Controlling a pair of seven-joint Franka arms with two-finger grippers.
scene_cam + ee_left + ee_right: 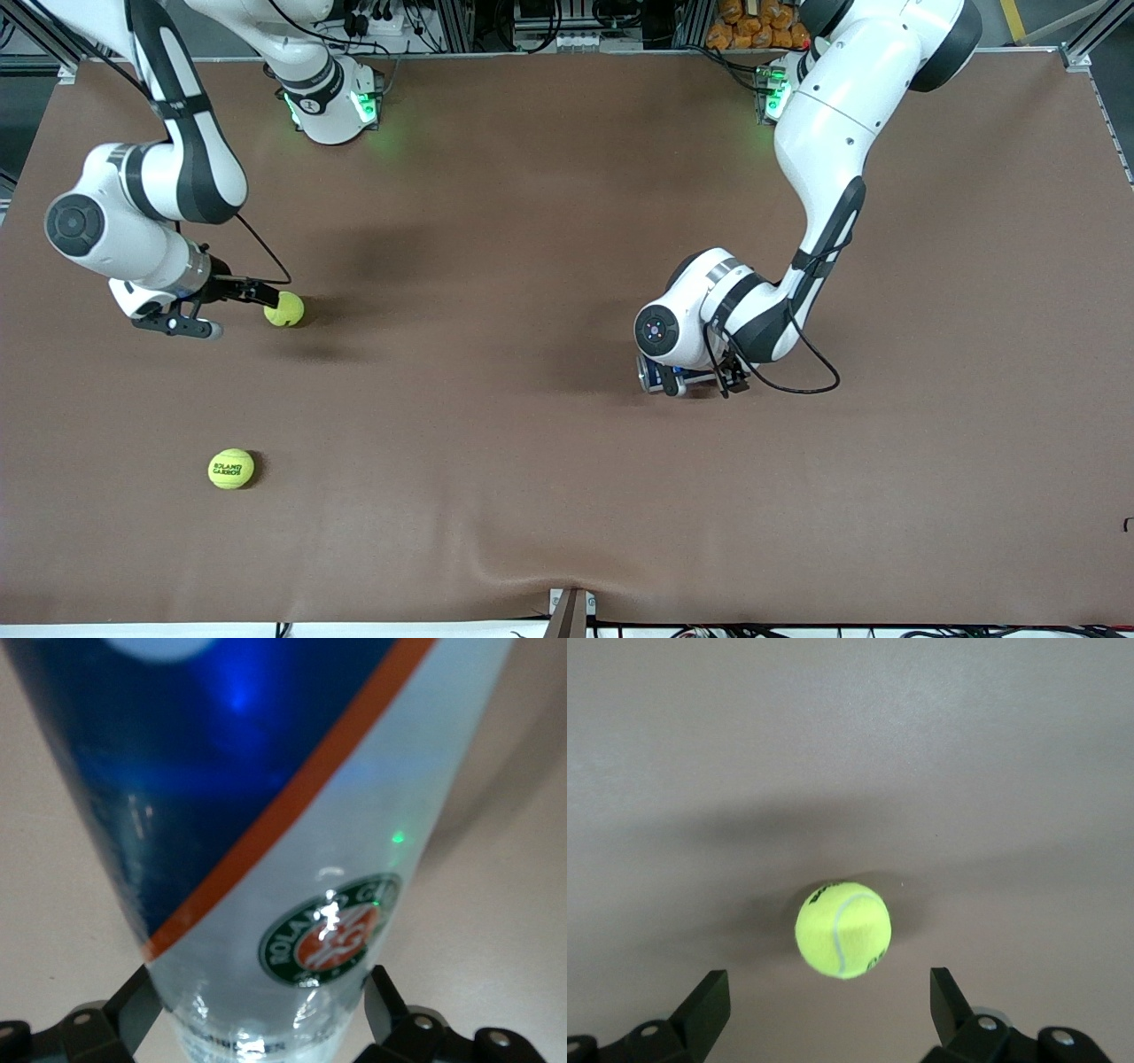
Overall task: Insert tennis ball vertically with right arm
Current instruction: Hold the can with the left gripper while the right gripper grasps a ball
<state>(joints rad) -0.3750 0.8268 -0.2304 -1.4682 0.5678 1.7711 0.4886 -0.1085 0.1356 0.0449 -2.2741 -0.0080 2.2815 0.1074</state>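
Note:
The tennis ball should next be grabbed with my right gripper by its round yellow middle (843, 932), which leaves the tennis ball's black lettering (824, 892) free for putting the ball in.
A yellow tennis ball (284, 309) lies on the brown table toward the right arm's end. My right gripper (246, 314) is raised beside it, open and empty, its tips short of the ball. In the right wrist view the ball (842, 929) sits ahead of the open fingers (707, 1001), centred between them. My left gripper (695, 379) is near the table's middle, shut on a clear tennis-ball can (292, 859) with a blue and orange label. The can is mostly hidden under the left wrist in the front view; only a blue edge (651, 376) shows.
A second tennis ball (231, 469) with black lettering lies nearer to the front camera than the first, toward the right arm's end. The brown table cover (496, 496) has a wrinkle at its front edge.

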